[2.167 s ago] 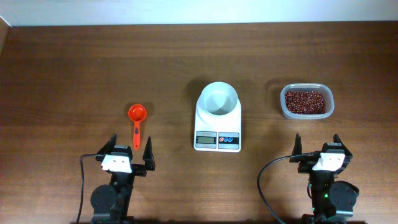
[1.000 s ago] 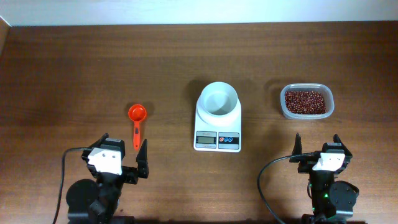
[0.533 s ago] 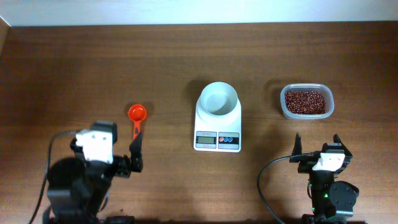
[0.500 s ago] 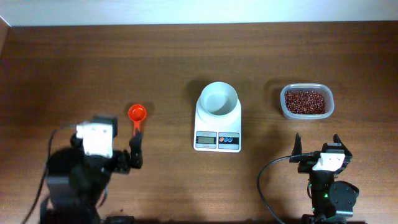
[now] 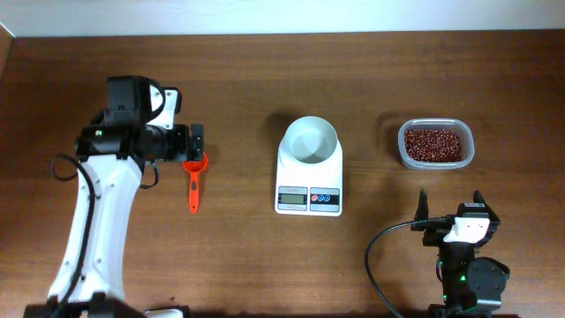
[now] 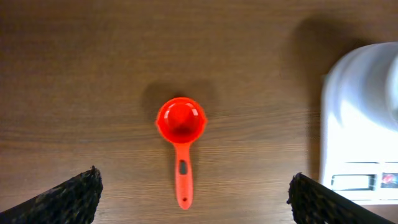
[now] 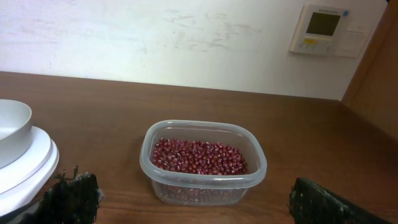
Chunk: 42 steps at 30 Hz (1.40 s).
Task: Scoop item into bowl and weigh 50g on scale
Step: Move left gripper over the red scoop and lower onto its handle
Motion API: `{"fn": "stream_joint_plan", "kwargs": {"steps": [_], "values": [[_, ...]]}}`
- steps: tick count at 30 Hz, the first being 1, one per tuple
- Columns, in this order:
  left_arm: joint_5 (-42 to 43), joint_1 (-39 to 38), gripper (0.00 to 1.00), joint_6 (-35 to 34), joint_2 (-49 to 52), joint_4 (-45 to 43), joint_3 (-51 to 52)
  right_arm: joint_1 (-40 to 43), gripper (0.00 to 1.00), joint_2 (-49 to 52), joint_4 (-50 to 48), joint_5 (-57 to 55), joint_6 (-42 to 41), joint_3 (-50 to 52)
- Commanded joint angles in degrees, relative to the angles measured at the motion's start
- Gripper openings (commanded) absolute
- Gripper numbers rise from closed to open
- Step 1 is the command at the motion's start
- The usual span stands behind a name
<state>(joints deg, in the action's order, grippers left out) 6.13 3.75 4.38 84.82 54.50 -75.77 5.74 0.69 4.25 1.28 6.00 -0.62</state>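
Note:
The left gripper grabs the orange scoop by its head's rim (image 5: 196, 163) (image 6: 181, 121) next, which leaves the handle free for my right gripper to grab and scoop beans.
The dark red-brown beans (image 5: 433, 143) fill a clear plastic tub (image 5: 466, 150) at the right. They also show in the right wrist view (image 7: 199, 155). The white bowl (image 5: 310, 140) stands on the white scale (image 5: 309, 196). An orange scoop (image 5: 193, 187) lies on the table left of the scale. My left gripper (image 5: 181, 144) is open and empty above the scoop's head. In the left wrist view the scoop (image 6: 181, 121) lies between and ahead of the open left gripper's fingers (image 6: 193, 204). My right gripper (image 5: 450, 205) is open and empty, near the front edge, below the tub.
The right wrist view shows the tub (image 7: 202, 186) ahead of my right gripper (image 7: 205, 210), the bowl (image 7: 9, 127) and scale (image 7: 28, 165) at the left, and a wall with a thermostat (image 7: 323, 28) behind.
My left arm has risen from the front edge and swung up and back, bringing its gripper over the scoop. The right arm, scoop, bowl and tub have not moved.

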Motion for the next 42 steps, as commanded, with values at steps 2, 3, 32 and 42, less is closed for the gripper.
{"fn": "stream_joint_plan", "kwargs": {"steps": [2, 3, 32, 42], "values": [[-1.0, 5.6, 0.99, 3.7, 4.2, -0.4, -1.5, -0.5, 0.99, -0.4, 0.3, -0.7, -0.5, 0.3], [-1.0, 6.6, 0.99, 4.7, 5.0, -0.7, -1.5, -0.5, 0.99, -0.4, 0.3, -0.7, -0.5, 0.3], [1.1, 8.2, 0.99, 5.6, 17.4, -7.6, 0.6, -0.5, 0.99, -0.4, 0.3, -0.7, -0.5, 0.3], [-0.6, 4.4, 0.99, 5.6, 26.4, -8.5, 0.6, -0.5, 0.99, -0.4, 0.3, -0.7, -0.5, 0.3]]}}
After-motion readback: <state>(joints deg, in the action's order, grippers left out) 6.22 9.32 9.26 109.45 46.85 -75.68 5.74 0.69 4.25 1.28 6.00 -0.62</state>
